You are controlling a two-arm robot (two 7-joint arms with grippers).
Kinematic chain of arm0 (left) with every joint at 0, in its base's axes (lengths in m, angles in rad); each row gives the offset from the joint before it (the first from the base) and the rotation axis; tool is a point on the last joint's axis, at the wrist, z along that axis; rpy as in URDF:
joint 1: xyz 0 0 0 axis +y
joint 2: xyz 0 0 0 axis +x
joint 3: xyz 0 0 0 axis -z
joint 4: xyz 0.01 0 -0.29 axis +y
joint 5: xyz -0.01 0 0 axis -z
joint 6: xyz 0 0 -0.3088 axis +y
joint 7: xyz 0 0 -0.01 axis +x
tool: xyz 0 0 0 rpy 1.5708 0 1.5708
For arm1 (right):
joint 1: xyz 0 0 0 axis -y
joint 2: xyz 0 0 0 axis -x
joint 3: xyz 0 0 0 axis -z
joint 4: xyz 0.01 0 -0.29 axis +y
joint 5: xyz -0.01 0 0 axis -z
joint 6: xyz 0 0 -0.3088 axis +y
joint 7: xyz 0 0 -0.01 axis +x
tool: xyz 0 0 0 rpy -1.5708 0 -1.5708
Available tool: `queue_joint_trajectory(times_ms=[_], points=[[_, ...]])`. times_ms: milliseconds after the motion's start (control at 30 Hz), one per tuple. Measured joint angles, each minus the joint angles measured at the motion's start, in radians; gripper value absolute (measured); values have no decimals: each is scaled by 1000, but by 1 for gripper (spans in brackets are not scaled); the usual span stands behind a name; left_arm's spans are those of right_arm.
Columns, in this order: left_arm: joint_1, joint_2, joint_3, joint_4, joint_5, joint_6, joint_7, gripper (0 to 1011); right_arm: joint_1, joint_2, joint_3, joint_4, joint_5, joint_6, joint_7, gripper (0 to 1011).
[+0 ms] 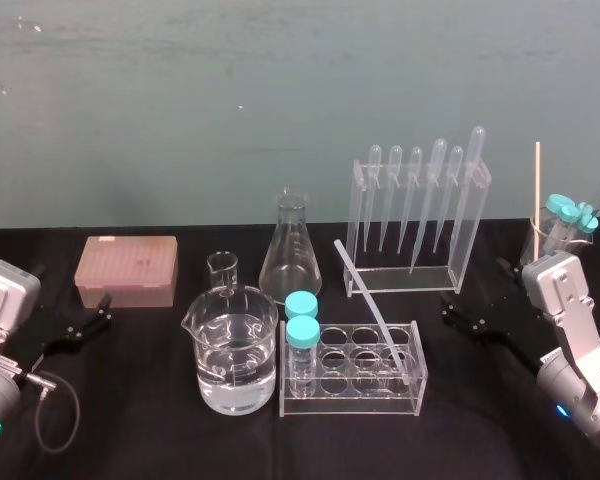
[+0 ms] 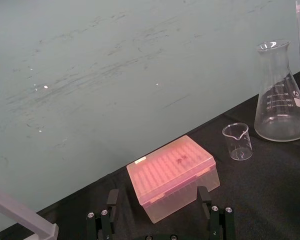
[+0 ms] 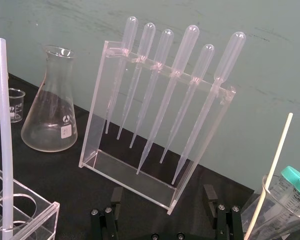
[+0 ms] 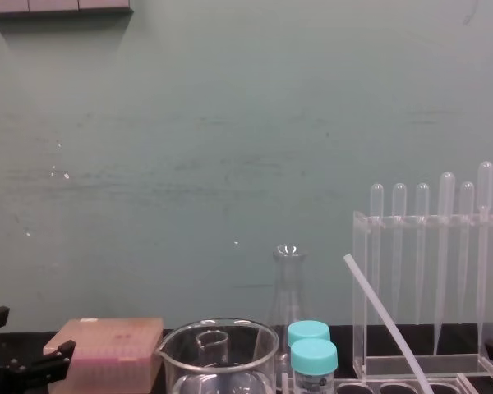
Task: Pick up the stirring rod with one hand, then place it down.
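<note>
My right gripper reaches the rod and grabs its upper part [image 4: 364, 284] [image 3: 3, 75] next, since that part stands free while the tube rack closes around the rod's lower end.
The stirring rod [image 1: 375, 310] is a thin whitish glass rod. It leans with its lower end in the clear tube rack [image 1: 352, 402] at centre front and its upper end tilted back and left. It also shows in the right wrist view [image 3: 5, 140] and the chest view [image 4: 386, 324]. My right gripper [image 1: 472, 282] stands open at the right of the rack, apart from the rod, with nothing between its fingers [image 3: 209, 196]. At the far left, in front of the pink box [image 1: 126, 270], my left gripper [image 1: 72, 290] also stands open and holds nothing.
A beaker of water [image 1: 236, 355] stands left of the tube rack, which holds two blue-capped tubes [image 1: 302, 340]. Behind are a small beaker [image 1: 222, 268], a conical flask [image 1: 290, 250] and a pipette rack [image 1: 412, 215]. At far right, a beaker [image 1: 558, 232] holds capped tubes and a wooden stick.
</note>
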Motion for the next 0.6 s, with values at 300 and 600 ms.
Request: queue_joint_trajectory(times_ms=[300,600], points=[[0,0,0,0,0,0,0,1000,0,0,0,0,0,0,0,1003],[0,0,0,0,0,0,0,1000,0,0,0,0,0,0,0,1003]])
